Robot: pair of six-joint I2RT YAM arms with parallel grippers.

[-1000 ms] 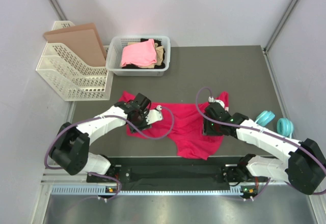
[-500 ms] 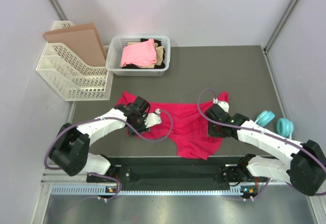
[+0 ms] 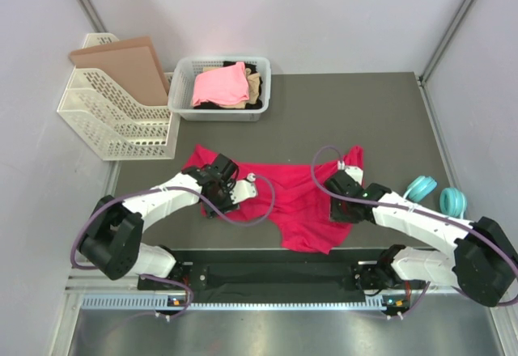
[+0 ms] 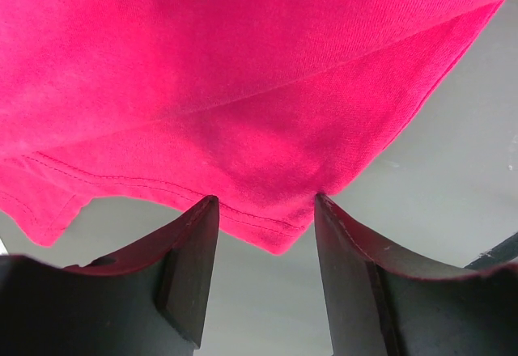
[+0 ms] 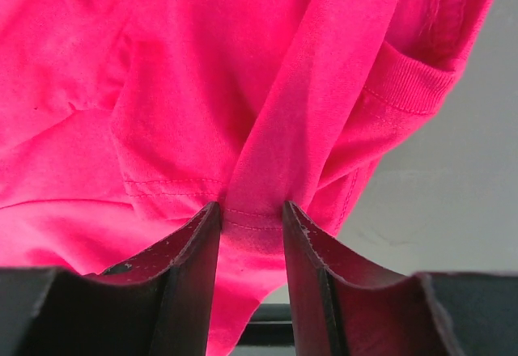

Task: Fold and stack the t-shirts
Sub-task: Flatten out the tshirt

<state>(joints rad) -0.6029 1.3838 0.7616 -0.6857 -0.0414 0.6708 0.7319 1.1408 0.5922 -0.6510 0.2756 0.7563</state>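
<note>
The crimson-magenta t-shirt [image 3: 291,202] needs to be stretched flat between both grippers for folding, so the left gripper should next grab it by its loose hemmed corner.
A crimson-magenta t-shirt [image 3: 291,202] lies spread and crumpled on the dark table [image 3: 364,113] in front of both arms. My left gripper [image 3: 220,201] is low at the shirt's left edge. In the left wrist view it [image 4: 265,202] stands open, with a hemmed corner of the shirt [image 4: 267,218] lying loose between the fingertips. My right gripper [image 3: 341,209] is on the shirt's right part. In the right wrist view it [image 5: 251,209] is part open around a raised fold [image 5: 275,154] near a hem. Pink [image 3: 218,85], tan [image 3: 256,87] and black [image 3: 252,69] t-shirts lie in the white basket [image 3: 182,107].
A white mesh file rack [image 3: 113,125] holding a brown board [image 3: 121,61] stands at the back left. Two teal round objects [image 3: 437,194] lie at the table's right edge. Grey walls close in the back and sides.
My right gripper has narrowed its jaws around the shirt fold and shifted slightly right. The left gripper has stayed open and barely moved.
</note>
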